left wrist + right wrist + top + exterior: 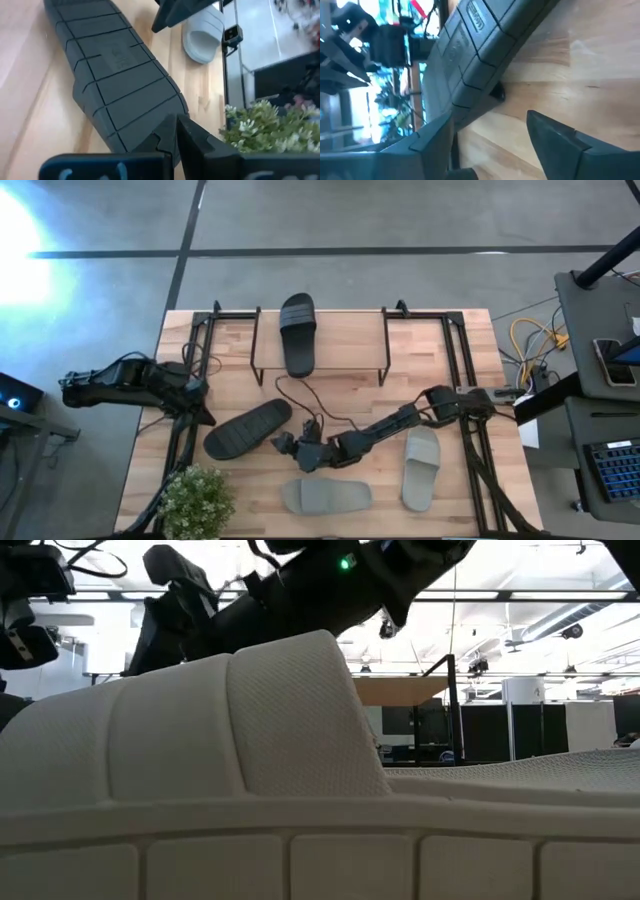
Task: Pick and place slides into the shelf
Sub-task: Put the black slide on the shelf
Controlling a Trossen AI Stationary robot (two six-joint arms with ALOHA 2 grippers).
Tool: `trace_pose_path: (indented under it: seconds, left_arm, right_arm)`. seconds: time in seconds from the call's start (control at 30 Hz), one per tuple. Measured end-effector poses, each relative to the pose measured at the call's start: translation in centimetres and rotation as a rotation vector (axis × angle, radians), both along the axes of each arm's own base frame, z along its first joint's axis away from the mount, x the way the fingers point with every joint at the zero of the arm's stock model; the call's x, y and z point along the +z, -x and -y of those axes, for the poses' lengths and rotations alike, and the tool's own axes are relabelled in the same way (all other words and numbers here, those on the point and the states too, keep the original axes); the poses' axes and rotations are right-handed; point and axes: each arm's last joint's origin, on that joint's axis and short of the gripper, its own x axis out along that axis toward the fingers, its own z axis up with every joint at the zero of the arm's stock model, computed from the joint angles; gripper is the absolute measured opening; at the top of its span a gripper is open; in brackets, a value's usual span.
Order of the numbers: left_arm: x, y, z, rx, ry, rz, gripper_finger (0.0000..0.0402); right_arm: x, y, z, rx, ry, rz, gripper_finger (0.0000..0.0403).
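I will place the upturned black slide on the shelf beside its mate, so next my right gripper will grab it by the edge of its sole.
A black slide (248, 428) lies sole up on the table's left half, ribbed sole showing (115, 75). My left gripper (205, 416) (176, 131) sits shut over its left end. My right gripper (287, 445) (492, 130) is open at its right end: one finger (432, 137) is by the slide's edge (470, 85), the other (560, 137) stands over bare wood. A second black slide (298, 332) rests sole down on the shelf (350, 345). Two pale slides (325, 496) (420, 468) lie near the front edge; one fills the low view (250, 740). My left gripper's shut fingertips (195, 142) are over the slide's left end (150, 137), slanting down from the table's left; I cannot tell whether they touch it. My right gripper's one finger meets the slide's side edge near its right end, level from the right; the touch is hidden.
A small potted plant (195, 500) (260, 125) stands at the front left corner, close to my left arm. Black cables (305, 405) trail across the wood between shelf and slides. Black frame rails (465, 370) run along both table sides.
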Motion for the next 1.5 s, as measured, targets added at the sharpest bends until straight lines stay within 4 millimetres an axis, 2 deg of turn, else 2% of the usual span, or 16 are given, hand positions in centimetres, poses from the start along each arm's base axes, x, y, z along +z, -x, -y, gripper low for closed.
trace_pose_path:
  seconds: [0.2, 0.23, 0.37, 0.53, 0.7, 0.9, 1.0, 1.3, 1.5]
  left_arm:
    - [0.0, -0.1, 0.0, -0.054, -0.039, 0.019, 0.0]
    - [0.0, -0.1, 0.0, -0.062, -0.037, 0.022, 0.0]
    - [0.2, 0.2, 0.1, -0.083, -0.049, 0.053, 0.0]
    - [0.3, 0.5, 0.0, -0.082, -0.05, 0.082, 0.0]
    - [0.8, 1.1, 0.0, -0.082, -0.051, 0.126, 0.0]
    - [1.0, 1.8, 0.0, -0.08, -0.052, 0.179, 0.0]
    - [0.9, 2.1, 0.0, -0.079, -0.052, 0.189, 0.0]
    - [0.7, 2.9, 0.0, -0.079, -0.052, 0.194, 0.0]
    - [0.7, 2.9, 0.0, -0.079, -0.053, 0.197, 0.0]
  right_arm:
    - [1.0, -1.1, 0.7, -0.109, 0.006, 0.044, 0.0267]
    - [0.7, -1.4, 0.9, -0.111, 0.01, 0.024, 0.0267]
    - [0.0, -3.8, 1.5, -0.059, -0.037, 0.017, 0.0266]
    - [-0.4, -6.0, 1.5, -0.086, -0.068, -0.011, 0.0265]
    - [-0.8, -6.7, 1.4, -0.118, -0.074, -0.11, 0.0265]
    - [-0.6, -6.8, 1.9, -0.197, -0.023, -0.113, 0.026]
    - [-0.5, -6.9, 2.4, -0.223, -0.013, -0.103, 0.024]
    - [-0.2, -7.1, 2.5, -0.219, 0.003, -0.085, 0.0129]
    - [0.7, -7.1, 1.7, -0.252, 0.053, -0.039, 0.009]
